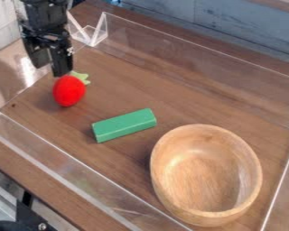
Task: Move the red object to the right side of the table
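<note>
My gripper needs to move about 5 cm across toward the toy and about 2 cm down before it closes on the toy, because my fingers are above and behind the red toy and short of its sides.
The red object (69, 90), a small strawberry-like toy with a green top, lies on the left part of the dark wood-grain table (195, 86). My gripper (50, 61) hangs just behind and to the left of it, pointing down. Its black fingers (62, 63) stand open with nothing between them. The toy is not touched and lies free in front of the fingertips.
A green rectangular block (123, 124) lies near the table's middle. A round light wooden bowl (208, 173) fills the front right. Low clear acrylic walls (62, 171) run round the tabletop, with a clear bracket (93, 32) at the back left.
</note>
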You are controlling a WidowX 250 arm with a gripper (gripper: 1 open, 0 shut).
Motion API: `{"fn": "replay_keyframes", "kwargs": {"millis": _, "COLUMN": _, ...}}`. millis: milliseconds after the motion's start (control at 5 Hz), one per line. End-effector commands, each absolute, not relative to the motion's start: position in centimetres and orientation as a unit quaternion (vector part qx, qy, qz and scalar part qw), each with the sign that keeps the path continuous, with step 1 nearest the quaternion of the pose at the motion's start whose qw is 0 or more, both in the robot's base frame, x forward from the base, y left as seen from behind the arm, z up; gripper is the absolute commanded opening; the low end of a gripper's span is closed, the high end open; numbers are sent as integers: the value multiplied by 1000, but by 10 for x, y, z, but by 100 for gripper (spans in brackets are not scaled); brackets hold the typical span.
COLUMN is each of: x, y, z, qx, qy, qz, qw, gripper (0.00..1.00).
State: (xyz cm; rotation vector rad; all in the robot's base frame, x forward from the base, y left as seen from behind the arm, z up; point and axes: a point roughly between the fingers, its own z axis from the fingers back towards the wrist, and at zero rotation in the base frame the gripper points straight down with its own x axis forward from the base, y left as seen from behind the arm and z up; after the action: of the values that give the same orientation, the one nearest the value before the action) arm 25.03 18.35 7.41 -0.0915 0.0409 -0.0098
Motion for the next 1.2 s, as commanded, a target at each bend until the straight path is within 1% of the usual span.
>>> {"fn": "replay_keyframes", "kwargs": {"millis": 0, "x": 256, "y": 192, "z": 83, "qx": -36, "qy": 0, "qz": -20, "qw": 999, "gripper": 100}}
{"fn": "replay_keyframes", "kwargs": {"millis": 200, "x": 257, "y": 191, "z": 77, "qx": -46, "qy": 2, "qz": -40, "qw": 998, "gripper": 100}}
{"fn": "replay_keyframes", "kwargs": {"millis": 400, "x": 259, "y": 189, "z": 74, "qx": -56, "qy": 1, "qz": -58, "qw": 997, "gripper": 100}}
{"fn": "replay_keyframes", "kwargs": {"millis": 800, "x": 260, "y": 174, "z": 67, "qx": -71, "qy": 1, "qz": -136, "qw": 988, "gripper": 100}}
{"fn": "replay_keyframes", "kwargs": {"millis": 1000, "x": 267, "y": 168, "z": 58, "qx": -79, "qy": -4, "qz": -125, "qw": 989, "gripper": 100}}
